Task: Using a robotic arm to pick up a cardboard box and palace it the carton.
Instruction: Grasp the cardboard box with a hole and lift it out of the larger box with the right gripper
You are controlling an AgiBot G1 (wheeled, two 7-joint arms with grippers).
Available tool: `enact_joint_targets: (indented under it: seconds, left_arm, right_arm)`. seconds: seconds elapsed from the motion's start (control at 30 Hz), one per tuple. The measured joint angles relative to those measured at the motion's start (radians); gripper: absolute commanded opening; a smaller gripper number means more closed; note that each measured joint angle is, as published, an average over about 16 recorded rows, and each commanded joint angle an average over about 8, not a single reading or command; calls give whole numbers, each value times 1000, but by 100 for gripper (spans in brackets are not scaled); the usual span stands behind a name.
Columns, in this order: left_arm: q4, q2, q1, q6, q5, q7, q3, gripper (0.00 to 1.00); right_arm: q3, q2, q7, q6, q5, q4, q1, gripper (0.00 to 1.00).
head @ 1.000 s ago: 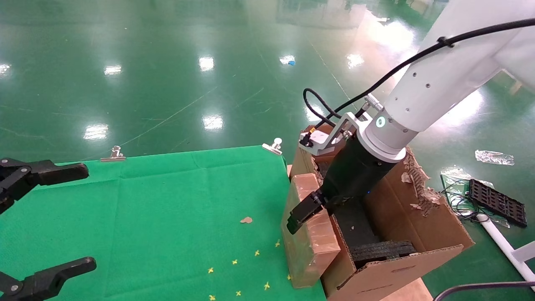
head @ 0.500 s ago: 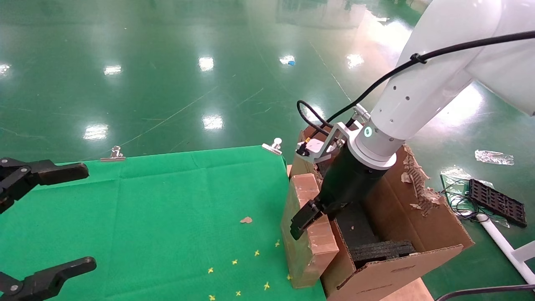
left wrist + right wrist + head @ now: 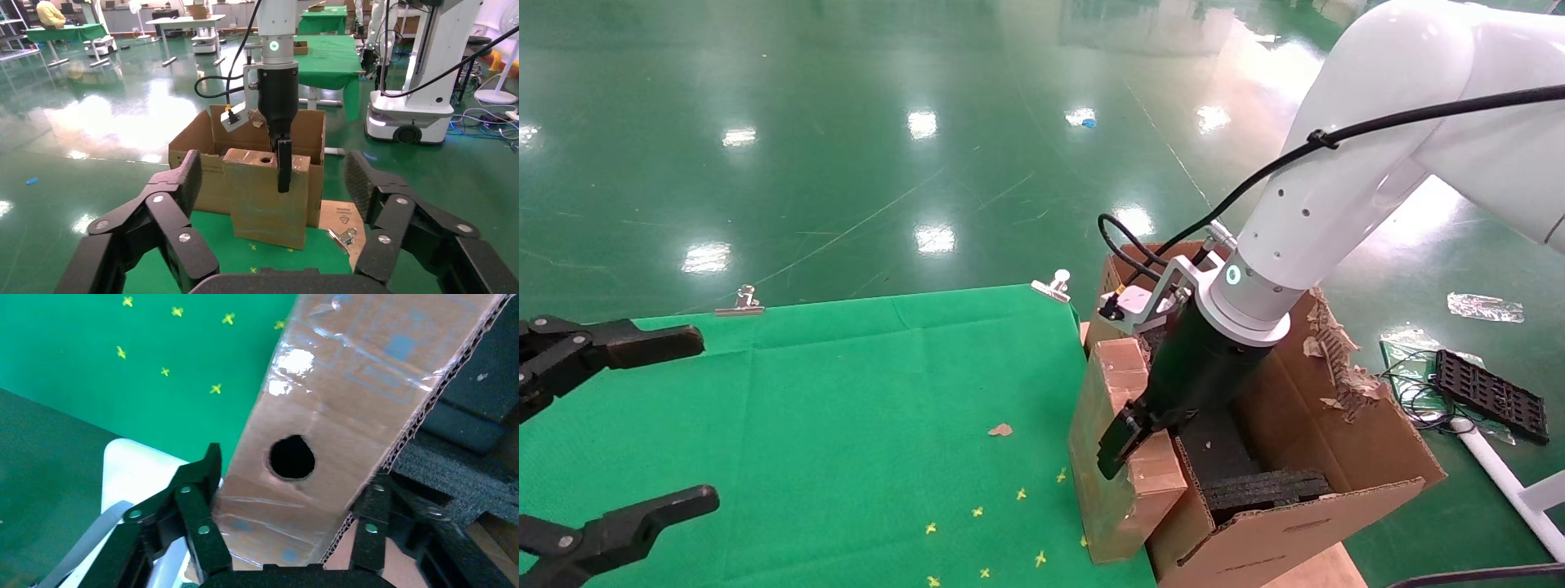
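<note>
My right gripper picks up the slim cardboard box by its taped top edge (image 3: 1147, 461) next, to place it in the carton (image 3: 1336, 425).
The slim brown cardboard box (image 3: 1095, 506) stands on edge at the green table's right border, leaning against the carton (image 3: 1336, 425), a large torn box with black foam (image 3: 1263, 490) inside. The white robotic arm (image 3: 1320, 212) reaches down over it. My right gripper (image 3: 1128, 457) straddles the box's top edge, one finger on the table side, the other hidden inside the carton. In the right wrist view the right gripper (image 3: 292, 471) is open, its fingers (image 3: 199, 502) flanking the taped top with the round hole (image 3: 292, 457). My left gripper (image 3: 691, 416) hovers open at the table's left.
Metal clips (image 3: 740, 300) (image 3: 1054, 284) pin the green cloth (image 3: 846, 408) at its far edge. A cardboard scrap (image 3: 1000, 429) and yellow x-shaped marks lie on it. On the floor to the right are a black tray (image 3: 1491, 396), cables and a white pipe (image 3: 1500, 474).
The right gripper has slid lower and slightly rightward down over the box's top edge, while the box itself has stayed put. The left gripper closed a little.
</note>
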State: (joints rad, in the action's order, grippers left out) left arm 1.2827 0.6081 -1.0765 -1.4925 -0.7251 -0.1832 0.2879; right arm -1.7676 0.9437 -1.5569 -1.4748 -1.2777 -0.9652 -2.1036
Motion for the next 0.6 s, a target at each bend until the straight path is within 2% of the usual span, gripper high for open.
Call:
enact_joint_targets:
  seconds: [0.3, 0.6]
  left_arm:
    - [0, 0, 0, 0, 0, 0, 1, 0]
    - [0, 0, 0, 1, 1, 1, 1, 0]
  right_arm:
    - [39, -48, 57, 36, 22, -25, -35, 0]
    - [147, -212, 219, 136, 44, -101, -160, 0]
